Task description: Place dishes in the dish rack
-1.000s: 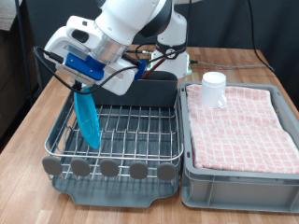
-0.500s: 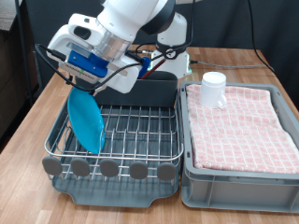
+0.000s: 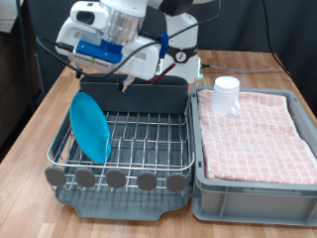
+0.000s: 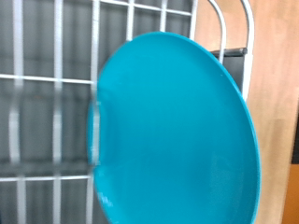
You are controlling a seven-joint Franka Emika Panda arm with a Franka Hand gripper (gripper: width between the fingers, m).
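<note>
The cup's round body is wide for the robot's fingers, so the gripper next needs to grab the cup by its slim handle to place it in the dish rack.
The light-blue plate stands on edge in the dish rack, leaning against the wire grid at the exterior view's left. It fills the wrist view, with the rack's wires behind it. My gripper is open and empty just above the plate, clear of it. Its fingers do not show in the wrist view. The white cup stands upright on the pink checked cloth in the grey tub. A dark red stick stands in the utensil box at the rack's back.
The grey tub with the pink checked cloth stands to the exterior view's right of the rack. The tall grey utensil box is at the rack's back. The row of round tabs lines its front. Wooden table lies around.
The plate was set down into the rack and let go. My gripper has risen off it towards the exterior view's top. The plate now stands alone, more face-on.
</note>
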